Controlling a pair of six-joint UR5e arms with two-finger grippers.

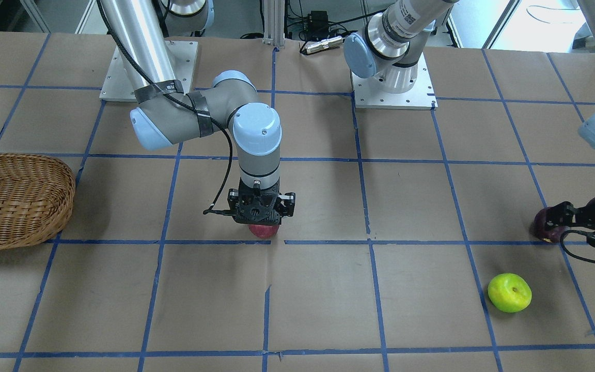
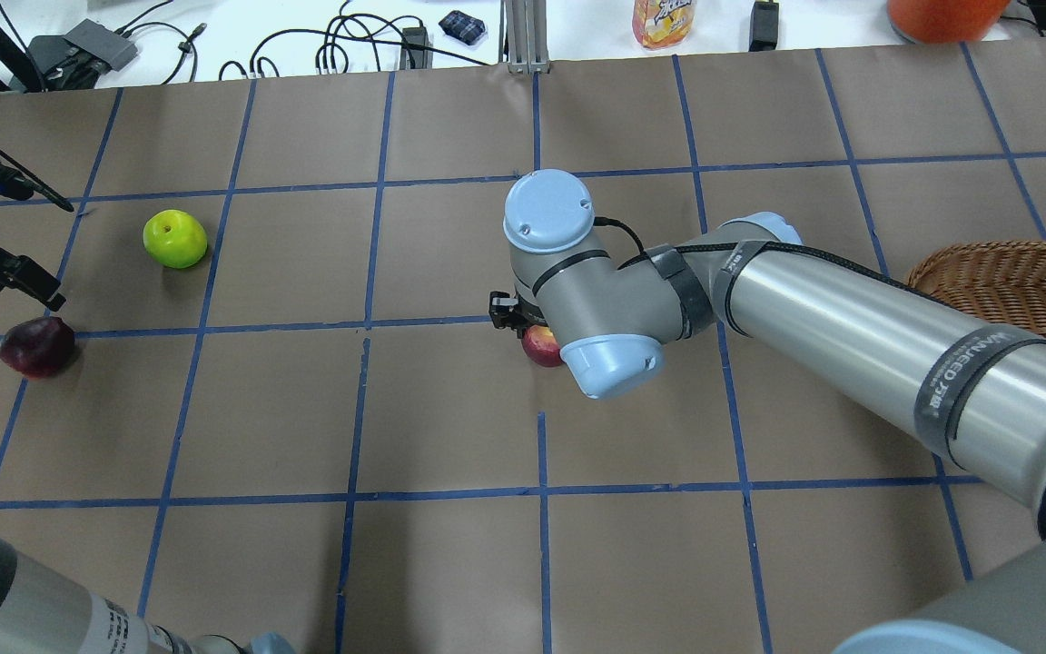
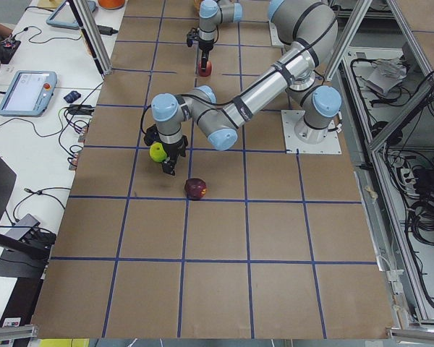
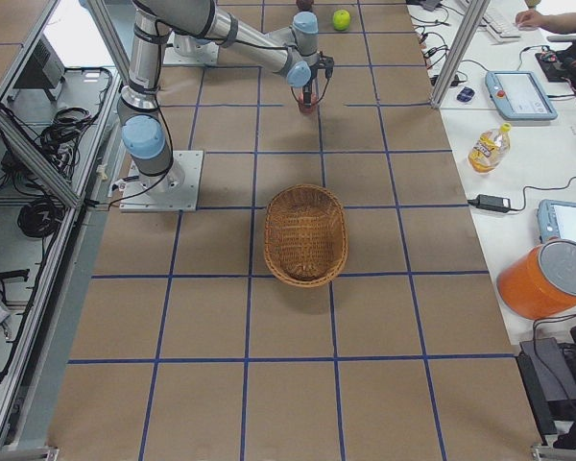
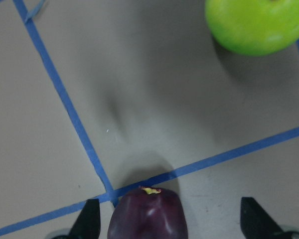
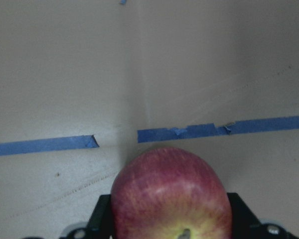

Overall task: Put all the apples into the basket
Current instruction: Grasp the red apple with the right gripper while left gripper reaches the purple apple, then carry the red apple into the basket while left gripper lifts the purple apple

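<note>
I should grab the dark purple apple around its round body [image 1: 541, 227] with my left gripper next. All apples need to get into the basket [image 1: 18, 201].
My right gripper [image 1: 262, 221] stands upright over the table's middle, shut on the red apple [image 1: 263, 230], which sits at table level. In the right wrist view the red apple [image 6: 172, 196] fills the gap between the two fingers. My left gripper [image 1: 557, 221] is open above the dark purple apple [image 1: 544, 226]. In the left wrist view that apple [image 5: 148, 215] lies between the spread fingertips [image 5: 88, 219], nearer one of them. The yellow-green apple [image 1: 509, 292] lies free on the table close by. The wicker basket [image 1: 18, 201] stands empty at the table's end on my right.
Two grey arm base plates [image 1: 393, 95] are bolted at the robot's side of the table. Cables, a bottle [image 2: 664, 20] and an orange container [image 2: 945, 11] lie beyond the table's far edge. Blue tape lines grid the brown table.
</note>
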